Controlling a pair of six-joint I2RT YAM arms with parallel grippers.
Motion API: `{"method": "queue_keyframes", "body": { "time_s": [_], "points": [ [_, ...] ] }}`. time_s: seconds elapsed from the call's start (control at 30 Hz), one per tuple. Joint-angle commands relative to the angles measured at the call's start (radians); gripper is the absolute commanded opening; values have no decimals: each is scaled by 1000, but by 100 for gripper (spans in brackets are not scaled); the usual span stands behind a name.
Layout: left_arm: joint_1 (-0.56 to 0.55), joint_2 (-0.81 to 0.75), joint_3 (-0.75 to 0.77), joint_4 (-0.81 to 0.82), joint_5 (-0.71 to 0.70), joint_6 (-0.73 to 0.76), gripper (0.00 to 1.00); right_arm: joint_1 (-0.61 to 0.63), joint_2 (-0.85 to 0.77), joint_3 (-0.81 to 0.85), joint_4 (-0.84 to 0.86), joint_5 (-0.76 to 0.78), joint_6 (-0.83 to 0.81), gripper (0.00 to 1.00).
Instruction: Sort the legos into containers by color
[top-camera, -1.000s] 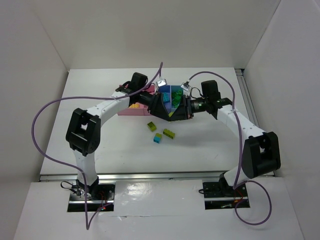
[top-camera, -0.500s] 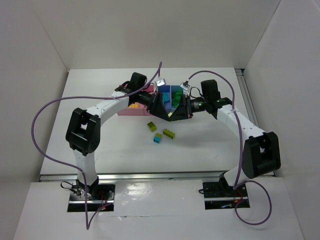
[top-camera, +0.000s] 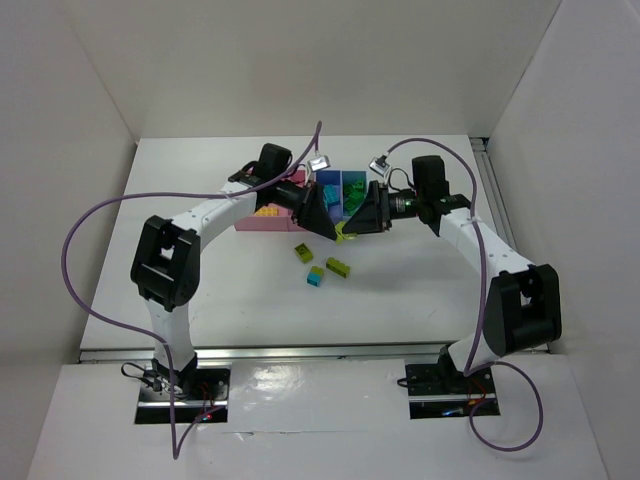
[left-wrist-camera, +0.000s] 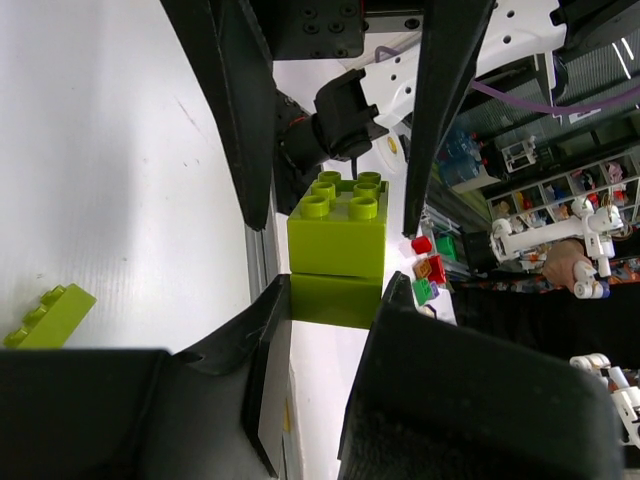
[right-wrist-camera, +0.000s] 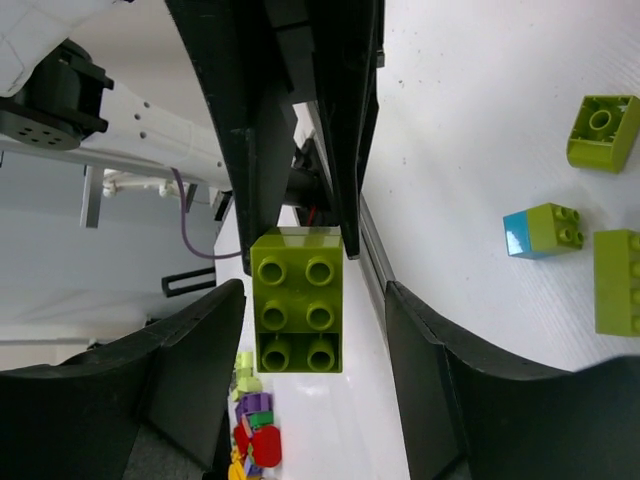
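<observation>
The lego's loose end (top-camera: 346, 234) (right-wrist-camera: 298, 340) lies between my open fingers, apart from the left gripper, and closing would catch the lego, so it is time for my right gripper to close now.
A lime green lego (left-wrist-camera: 338, 240) hangs above the table in front of the containers, and it also shows in the right wrist view (right-wrist-camera: 298, 300) and the top view (top-camera: 343, 232). My left gripper (left-wrist-camera: 335, 292) is shut on its lower end. My right gripper (right-wrist-camera: 312, 290) is open, with its fingers spread on both sides of the lego and apart from it. In the top view the left gripper (top-camera: 327, 224) and the right gripper (top-camera: 354, 224) face each other. Behind them stands the row of bins: pink (top-camera: 258, 220), blue-violet (top-camera: 328, 187) and light blue (top-camera: 353, 187).
Loose legos lie on the table near the grippers: a lime one (top-camera: 303, 252), another lime one (top-camera: 339, 266) and a cyan-and-lime one (top-camera: 315, 278). The right wrist view shows them too (right-wrist-camera: 601, 133) (right-wrist-camera: 543, 231) (right-wrist-camera: 617, 280). Yellow legos lie in the pink bin (top-camera: 266, 211).
My right gripper has opened and drawn back to the right, away from the left gripper. The lime lego stays in the left gripper.
</observation>
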Motion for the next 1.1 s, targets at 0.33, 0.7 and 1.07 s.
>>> {"method": "queue_keyframes", "body": {
  "time_s": [0.33,0.7,1.07],
  "points": [
    [16,-28,23,14,44,39,0,-2,-2,22,36,-48,-5,61],
    [16,-28,23,14,44,39,0,18,20,31,26,-48,-14,29],
    [86,-28,14,-104,-95,68,0,-112,-132,-99,247,220,203,13]
  ]
}}
